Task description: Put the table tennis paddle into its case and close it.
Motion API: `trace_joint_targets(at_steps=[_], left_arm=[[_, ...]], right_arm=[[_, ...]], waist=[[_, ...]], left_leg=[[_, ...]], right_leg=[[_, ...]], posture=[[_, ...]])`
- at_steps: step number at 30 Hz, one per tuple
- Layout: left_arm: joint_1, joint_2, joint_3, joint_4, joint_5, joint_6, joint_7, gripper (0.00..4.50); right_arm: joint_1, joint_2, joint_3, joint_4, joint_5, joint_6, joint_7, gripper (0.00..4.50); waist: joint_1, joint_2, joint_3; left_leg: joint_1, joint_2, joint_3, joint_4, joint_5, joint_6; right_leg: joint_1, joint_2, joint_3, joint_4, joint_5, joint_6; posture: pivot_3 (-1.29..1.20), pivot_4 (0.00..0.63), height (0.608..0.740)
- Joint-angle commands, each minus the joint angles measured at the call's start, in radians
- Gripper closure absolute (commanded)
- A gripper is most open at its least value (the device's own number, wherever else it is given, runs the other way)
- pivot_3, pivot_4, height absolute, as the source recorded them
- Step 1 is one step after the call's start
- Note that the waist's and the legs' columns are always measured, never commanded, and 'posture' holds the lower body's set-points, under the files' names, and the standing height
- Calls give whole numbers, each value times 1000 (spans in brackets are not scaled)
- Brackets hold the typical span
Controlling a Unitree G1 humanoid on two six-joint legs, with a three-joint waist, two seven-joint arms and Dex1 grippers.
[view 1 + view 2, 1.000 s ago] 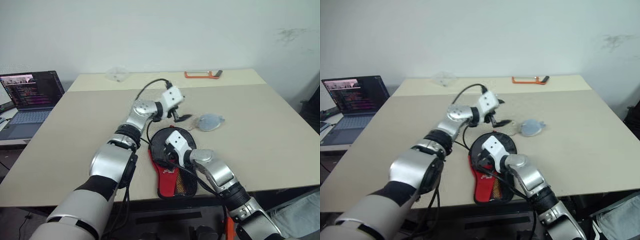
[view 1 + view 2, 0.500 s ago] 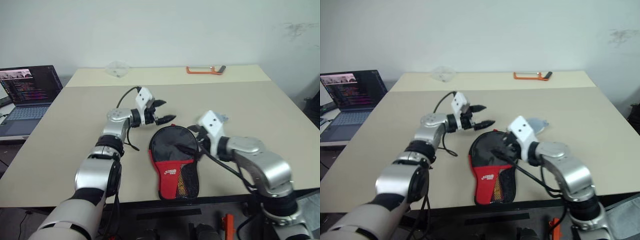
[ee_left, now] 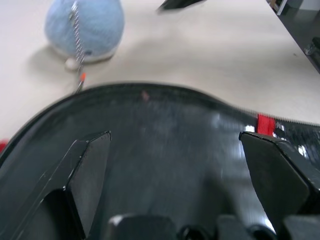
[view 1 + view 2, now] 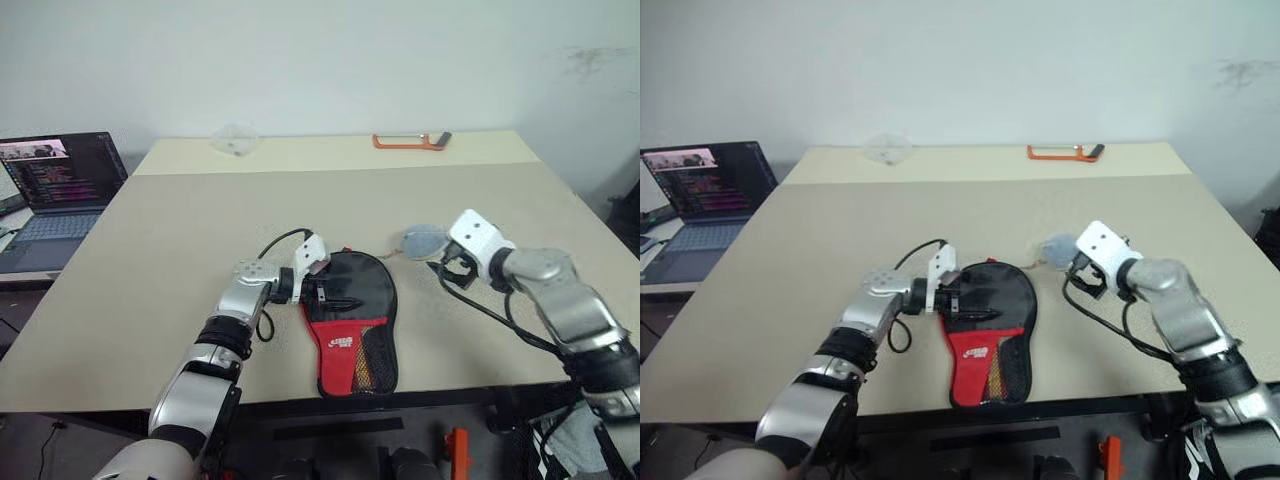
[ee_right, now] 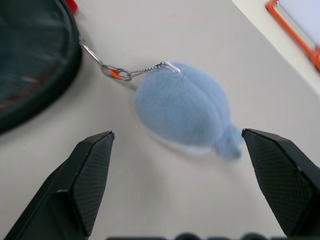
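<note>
The right gripper pinches the charm by its soft blue body [image 5: 180, 107] next, to pull the zip around the case [image 5: 77, 55] and close it.
The case [image 4: 350, 325] lies flat near the table's front edge, with its black round top away from me and its red logo-and-mesh part toward me. The table tennis paddle is hidden. My left gripper [image 4: 972, 303] is open, low over the left side of the case's black top [image 3: 165, 150], one finger [image 3: 90, 165] to each side. My right gripper [image 4: 448, 270] is open to the right of the case, holding nothing. It points at a small blue plush charm [image 5: 182, 107], which hangs by a short chain [image 5: 125, 74] from the case's edge.
An open laptop [image 4: 60, 190] stands on a side surface at the far left. An orange-framed tool [image 4: 408, 142] and a clear plastic piece [image 4: 235, 140] lie on the table's far strip. The table's front edge runs just below the case.
My left gripper came down and back from above the table to the case's left edge. My right gripper swung off the case to the right, beside the blue charm.
</note>
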Motion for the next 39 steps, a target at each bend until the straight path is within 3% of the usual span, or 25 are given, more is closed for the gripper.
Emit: trace_joint_targets(at_steps=[1,9,17,20,26,30,33,39], left_arm=[[-26,-11,-7,8,-1,-18,16,28],[-29,-16,-16,23,-3,-26,19,28],[-17,-15,-29,37,3,-36,14,28],[-13,-16,-34,47,7,-42,16,0],[3,-21,-46,61,17,-59,13,0],[15,-32,-53,67,18,-61,17,0],[16,-46,-58,100,27,-64,24,0],[12,-20,-91,204,80,-116,3,0]], right_arm=[[-67,51,28,130,-48,-131,-1,0],[-222,158,61,510,-149,-318,-52,0],[-301,207,51,741,-202,-425,-97,0],[-325,223,42,795,-213,-448,-131,626],[-347,247,38,858,-226,-472,-169,2697],[-342,255,31,854,-237,-478,-182,3833],[-329,243,25,807,-237,-472,-168,4223],[-258,160,5,609,-222,-415,-74,4272]], waist=[[0,0,0],[1,0,0],[0,0,0],[-2,0,0],[-5,1,0],[-7,1,0],[-7,2,-1],[-6,4,-3]], left_leg=[[0,0,0,0,0,0],[0,0,0,0,1,-1],[-1,0,0,0,2,-4],[0,0,0,0,2,-4],[0,0,0,0,2,-4],[1,0,0,0,2,-4],[1,0,0,1,2,-3],[2,-1,0,1,0,-1]], right_leg=[[0,0,0,0,0,0],[0,0,0,-1,0,0],[-1,-1,0,-1,0,0],[-1,0,1,0,0,0],[-1,0,1,1,0,0],[0,0,1,1,0,0],[0,0,1,2,0,0],[0,0,1,3,0,0]], posture=[[0,150,740],[0,150,740],[0,150,740],[0,150,740],[0,150,740],[0,150,740],[0,150,740],[0,150,740]])
